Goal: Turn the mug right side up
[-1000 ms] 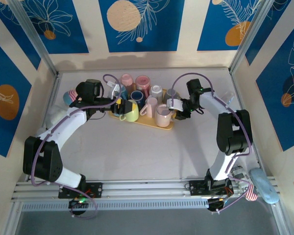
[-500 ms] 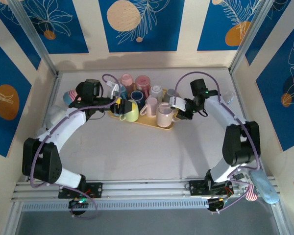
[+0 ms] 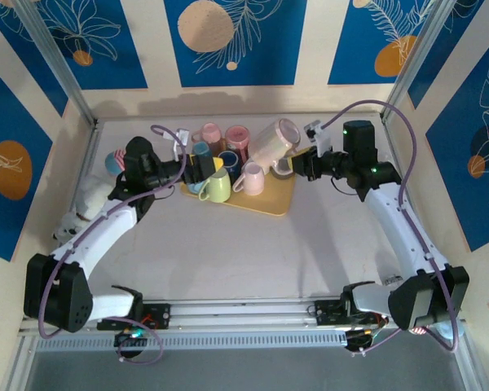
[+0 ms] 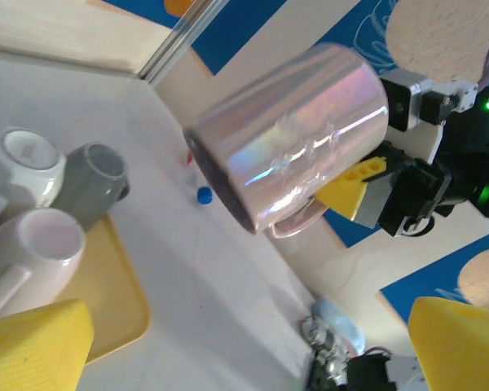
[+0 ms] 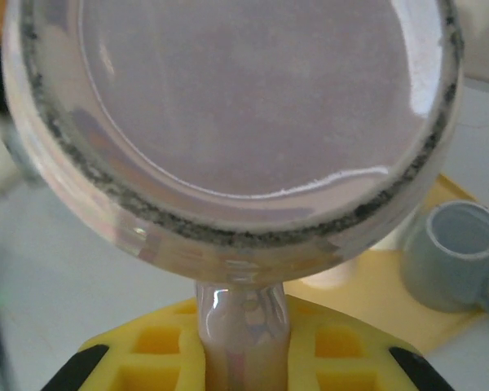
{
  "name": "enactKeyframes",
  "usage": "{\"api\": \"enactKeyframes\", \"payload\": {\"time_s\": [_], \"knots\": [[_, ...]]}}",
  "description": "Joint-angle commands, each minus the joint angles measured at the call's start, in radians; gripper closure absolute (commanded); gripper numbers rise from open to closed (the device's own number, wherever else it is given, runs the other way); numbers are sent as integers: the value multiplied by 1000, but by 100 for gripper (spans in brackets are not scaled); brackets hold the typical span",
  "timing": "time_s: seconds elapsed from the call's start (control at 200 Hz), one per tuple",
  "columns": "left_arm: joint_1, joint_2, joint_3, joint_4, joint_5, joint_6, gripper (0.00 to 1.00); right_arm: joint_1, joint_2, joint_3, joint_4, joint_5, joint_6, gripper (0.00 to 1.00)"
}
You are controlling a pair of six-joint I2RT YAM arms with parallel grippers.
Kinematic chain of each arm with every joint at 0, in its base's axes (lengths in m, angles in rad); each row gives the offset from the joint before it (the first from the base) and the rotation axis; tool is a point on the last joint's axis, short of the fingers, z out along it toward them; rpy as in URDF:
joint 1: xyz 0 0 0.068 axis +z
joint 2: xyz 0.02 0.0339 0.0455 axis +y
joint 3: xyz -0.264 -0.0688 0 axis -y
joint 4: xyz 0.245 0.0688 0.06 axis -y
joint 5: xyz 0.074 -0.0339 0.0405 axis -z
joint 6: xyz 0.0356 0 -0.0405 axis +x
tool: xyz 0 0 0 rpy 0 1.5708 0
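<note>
I will set the pink mug upright on its base. For this, I will next grab the pink mug's handle point(image 4: 297, 222) with my left gripper from the side of the mug's opening.
The iridescent pink mug point(image 3: 271, 142) hangs tilted in the air over the yellow tray point(image 3: 270, 201). Its mouth points left and down, and its base faces my right wrist camera. My right gripper point(image 3: 298, 164) is shut on its handle point(image 5: 241, 330), which sits between the yellow fingers point(image 5: 138, 358). In the left wrist view the mug point(image 4: 293, 142) floats above the table with the right gripper's yellow finger point(image 4: 352, 187) at its handle. My left gripper point(image 3: 197, 169) stands open at the tray's left end, its fingertips point(image 4: 34, 342) wide apart with nothing between them.
Several other mugs crowd the tray's left half: pink ones point(image 3: 211, 133), a blue one point(image 3: 227, 160), a yellow-green one point(image 3: 216, 187). A grey mug point(image 4: 95, 174) and an upturned white mug point(image 4: 24, 159) stand on the tray. A striped toy point(image 3: 114, 161) sits far left.
My right gripper has lifted the mug off the tray by its handle and tipped it on its side. The right arm swung out to the right. The left gripper shifted slightly.
</note>
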Motion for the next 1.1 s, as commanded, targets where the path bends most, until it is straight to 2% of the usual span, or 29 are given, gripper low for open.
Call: {"api": "enactKeyframes", "payload": {"time_s": [0.0,0.09,0.185,0.325,0.48,0.7,1.095], "knots": [[-56,4,0,158,-34,-149,3,4,-70,-43,389,-122,488,100],[-95,22,15,162,-107,-220,6,17,-80,-116,610,-114,694,100],[-133,49,6,286,-158,-335,9,51,-74,-164,756,-67,844,100],[-186,103,-20,518,-242,-502,11,110,-64,-193,836,26,925,100],[-231,173,-42,677,-314,-601,13,133,-47,-219,927,76,1017,100],[-264,215,-28,715,-338,-632,22,146,-25,-228,974,87,1057,100],[-273,243,14,715,-376,-660,37,180,-22,-249,1015,87,1064,100]]}}
